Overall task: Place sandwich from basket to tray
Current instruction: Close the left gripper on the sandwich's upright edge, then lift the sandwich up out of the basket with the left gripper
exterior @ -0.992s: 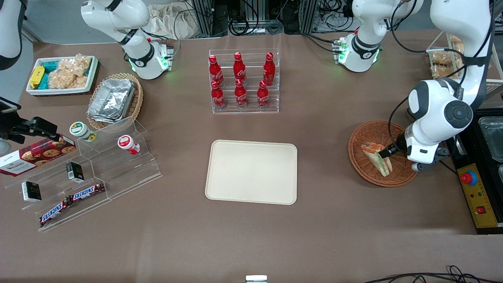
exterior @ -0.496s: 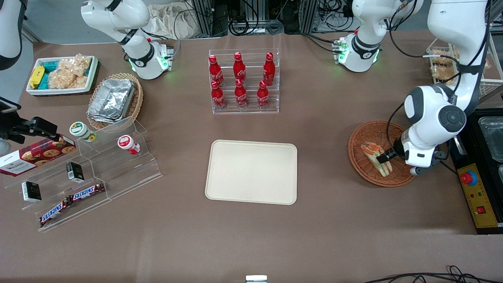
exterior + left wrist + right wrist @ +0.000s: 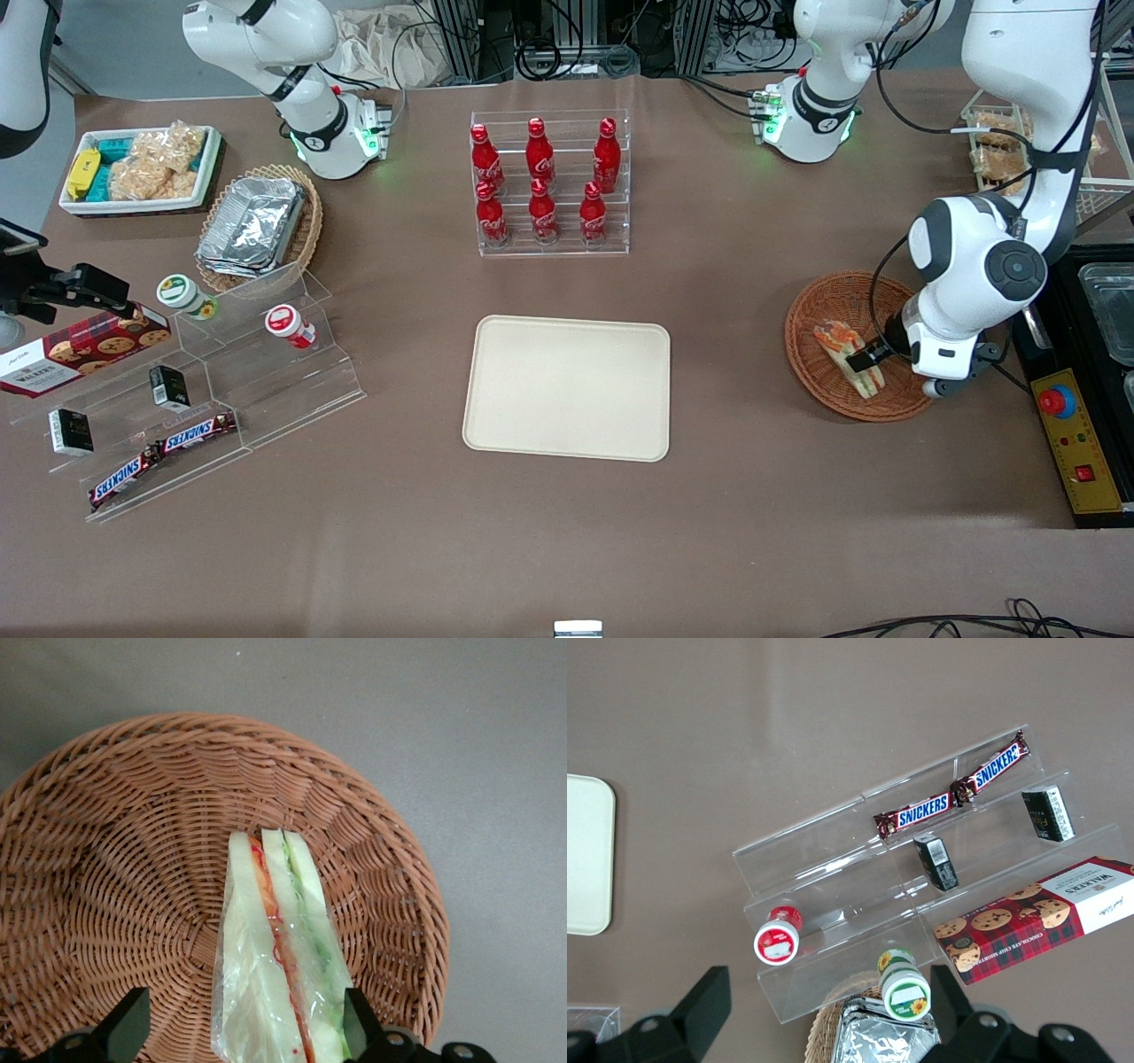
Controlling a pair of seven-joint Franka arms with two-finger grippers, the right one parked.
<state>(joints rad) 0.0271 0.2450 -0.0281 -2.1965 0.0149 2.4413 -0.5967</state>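
Observation:
The sandwich should go from the basket onto the cream tray, so the left gripper will next pick it up by its wide end (image 3: pixel 283 1028).
The clear-wrapped sandwich (image 3: pixel 834 338) lies in the reddish-brown wicker basket (image 3: pixel 819 303) at the working arm's end of the table. In the left wrist view the sandwich (image 3: pixel 275 957) shows white bread with orange and green layers, resting on the basket (image 3: pixel 115 868). My left gripper (image 3: pixel 864 360) is low in the basket and open (image 3: pixel 244 1032). Its two fingers stand on either side of the sandwich's wide end, one close against the wrap, the other with a gap. The cream tray (image 3: pixel 567 387) lies empty in the middle of the table and is also in the right wrist view (image 3: pixel 585 855).
A clear rack of red cola bottles (image 3: pixel 549 182) stands farther from the camera than the tray. A control box with a red button (image 3: pixel 1056 401) sits beside the basket. A tan basket with foil containers (image 3: pixel 257 226) and a snack display stand (image 3: pixel 204 390) lie toward the parked arm's end.
My left gripper has come lower over the basket and shifted a little nearer the camera, so its open fingers now straddle the sandwich. The sandwich has not moved.

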